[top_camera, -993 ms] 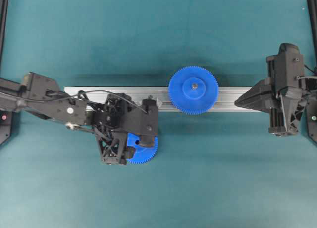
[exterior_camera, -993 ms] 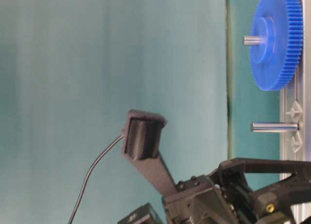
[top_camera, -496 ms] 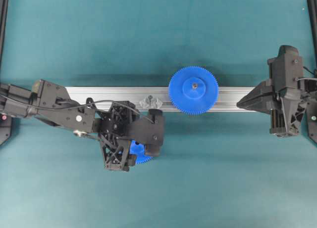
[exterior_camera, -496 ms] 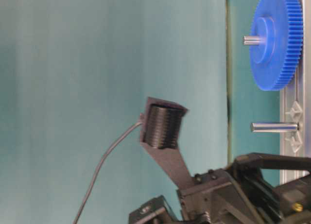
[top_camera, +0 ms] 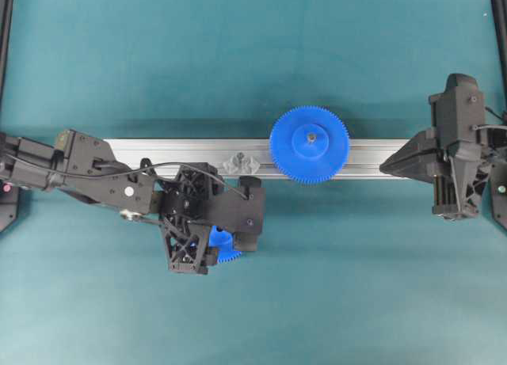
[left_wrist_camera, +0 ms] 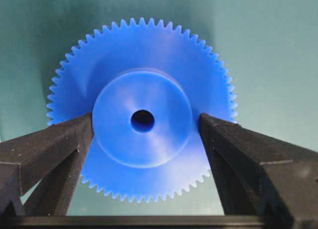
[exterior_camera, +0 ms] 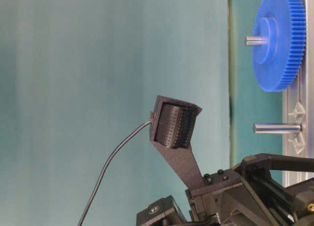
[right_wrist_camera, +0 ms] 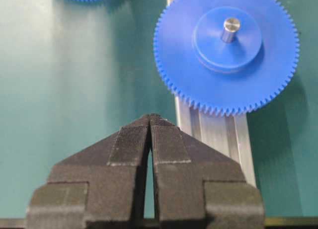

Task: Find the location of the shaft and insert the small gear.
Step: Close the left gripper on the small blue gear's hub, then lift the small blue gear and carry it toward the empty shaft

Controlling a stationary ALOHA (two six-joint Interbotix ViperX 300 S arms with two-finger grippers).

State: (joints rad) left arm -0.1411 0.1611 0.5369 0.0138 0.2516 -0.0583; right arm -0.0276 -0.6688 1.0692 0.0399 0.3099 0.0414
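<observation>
The left gripper needs to close on the small gear's raised middle point(left_wrist_camera: 142, 120) now, as its fingers are beside the gear's middle on both sides in the left wrist view.
The small gear point(left_wrist_camera: 149, 144), blue with a raised hub and a dark centre hole, lies flat on the teal mat. My left gripper point(left_wrist_camera: 145, 122) is open above it, one finger on each side of the hub, close to its rim. From overhead the left gripper point(top_camera: 224, 242) covers most of the small gear point(top_camera: 227, 248). The bare steel shaft point(exterior_camera: 277, 128) stands on the aluminium rail point(top_camera: 158, 149), on a grey bracket point(top_camera: 239, 161) just behind the left gripper. My right gripper point(right_wrist_camera: 150, 120) is shut and empty at the rail's right end point(top_camera: 384, 165).
The larger blue gear point(top_camera: 309, 143) sits on its own shaft on the rail, also seen in the right wrist view point(right_wrist_camera: 226, 50) and at table level point(exterior_camera: 277, 39). Black frame posts stand at the far left and right edges.
My left gripper has come down and shifted slightly right and towards the front over the small gear, hiding more of it. Its jaws have stayed wide. The right arm has barely moved.
</observation>
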